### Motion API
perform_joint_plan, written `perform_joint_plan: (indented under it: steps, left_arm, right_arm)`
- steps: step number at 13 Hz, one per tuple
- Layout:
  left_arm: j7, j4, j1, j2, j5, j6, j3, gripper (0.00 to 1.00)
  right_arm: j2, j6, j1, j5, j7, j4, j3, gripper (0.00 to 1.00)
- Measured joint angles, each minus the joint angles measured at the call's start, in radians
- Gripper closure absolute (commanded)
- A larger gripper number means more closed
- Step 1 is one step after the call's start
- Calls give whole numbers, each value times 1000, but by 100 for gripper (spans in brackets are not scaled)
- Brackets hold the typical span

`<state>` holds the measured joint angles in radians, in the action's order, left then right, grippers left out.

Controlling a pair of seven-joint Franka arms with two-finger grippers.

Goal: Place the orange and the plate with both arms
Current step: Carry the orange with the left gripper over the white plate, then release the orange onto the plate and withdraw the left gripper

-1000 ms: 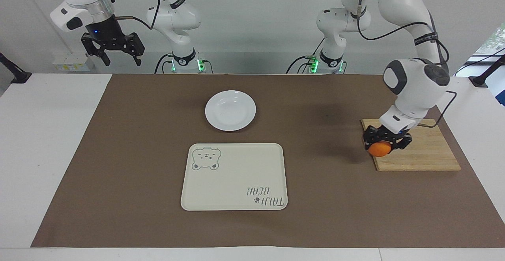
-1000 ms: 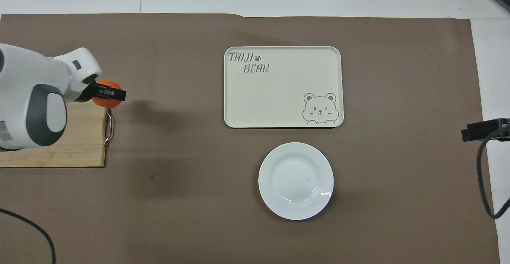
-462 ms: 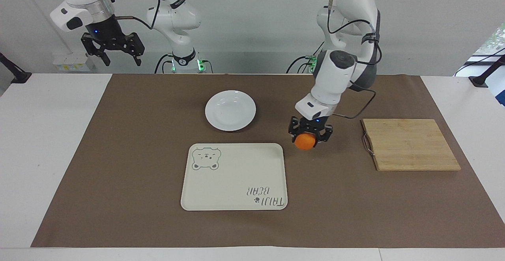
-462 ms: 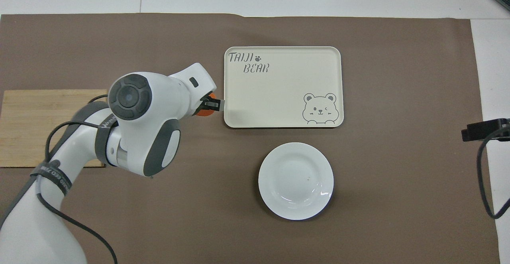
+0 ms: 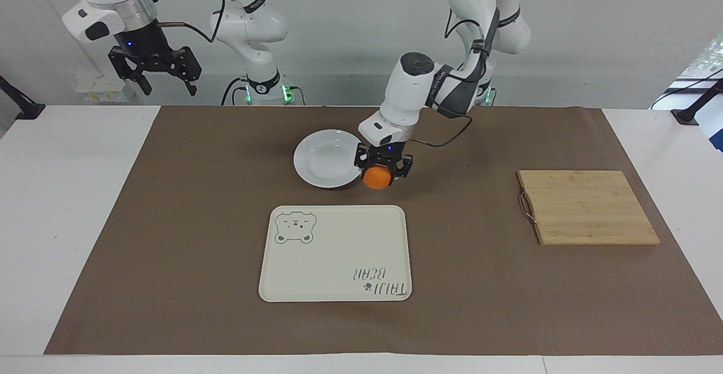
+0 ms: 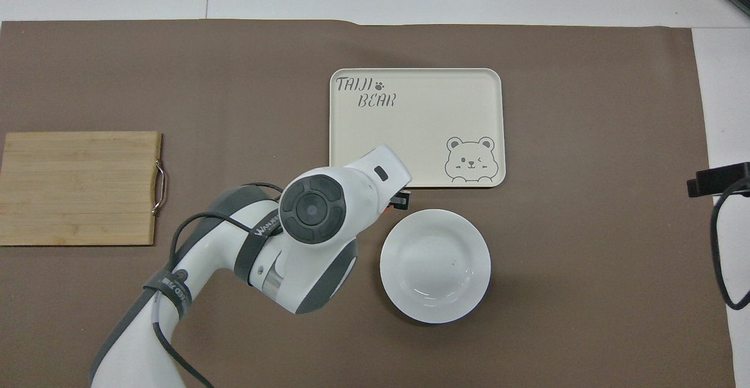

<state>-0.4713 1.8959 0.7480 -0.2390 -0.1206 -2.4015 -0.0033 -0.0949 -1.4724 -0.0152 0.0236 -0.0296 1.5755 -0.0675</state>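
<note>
My left gripper's fingers are beside the plate's rim, short of the white plate's middle [image 6: 435, 266], so the orange moves toward the middle, before my left gripper releases it.
My left gripper [image 5: 382, 172] is shut on the orange [image 5: 377, 177] and holds it in the air just beside the plate's rim, on the side toward the left arm's end. In the overhead view the arm's wrist hides the orange almost wholly, and only a finger of the gripper [image 6: 400, 199] shows. The plate [image 5: 327, 157], white, round and empty, lies on the brown mat near the robots [image 6: 435, 265]. My right gripper [image 5: 153, 70] is open and waits high over the right arm's end of the table.
A cream bear-print tray [image 5: 335, 253] lies farther from the robots than the plate [image 6: 416, 127]. A wooden cutting board [image 5: 586, 207] with a metal handle lies toward the left arm's end [image 6: 79, 187]. A brown mat [image 5: 197, 204] covers the table.
My left gripper has carried the orange from over the cutting board across the mat to the plate's rim. The right gripper has drifted slightly; the plate and tray have not moved.
</note>
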Motion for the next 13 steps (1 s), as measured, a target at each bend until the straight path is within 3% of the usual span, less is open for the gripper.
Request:
perform_joint_plan:
  steps: [3,4,5,6,7,8,9,13]
  left_arm:
    - [-52,10,76,-11,-30,-2,-12,100]
    - [-76,14,95,-25,-31,-12,-14,89]
    - [-97,19,114,-48,-32,-43,-15,66]
    - [-112,21,128,-73,-32,-81,-15,61]
    - [-120,21,135,-99,-33,-111,-16,39]
    - [-121,21,137,-113,-33,-124,-16,6]
    - [-121,21,137,-121,-34,-129,-15,0]
    - [-120,20,137,-118,-34,-124,-14,0]
  right_arm:
    - [5,0,-1,-1,43,0,2,0]
    - [5,0,0,-1,44,0,3,0]
    - [5,0,0,-1,45,1,2,0]
    - [5,-1,0,-1,45,3,2,0]
    - [5,-1,0,-1,45,4,2,0]
    - [5,-1,0,-1,45,5,2,0]
    - [5,-1,0,-1,45,6,2,0]
    - [5,-1,0,-1,45,9,2,0]
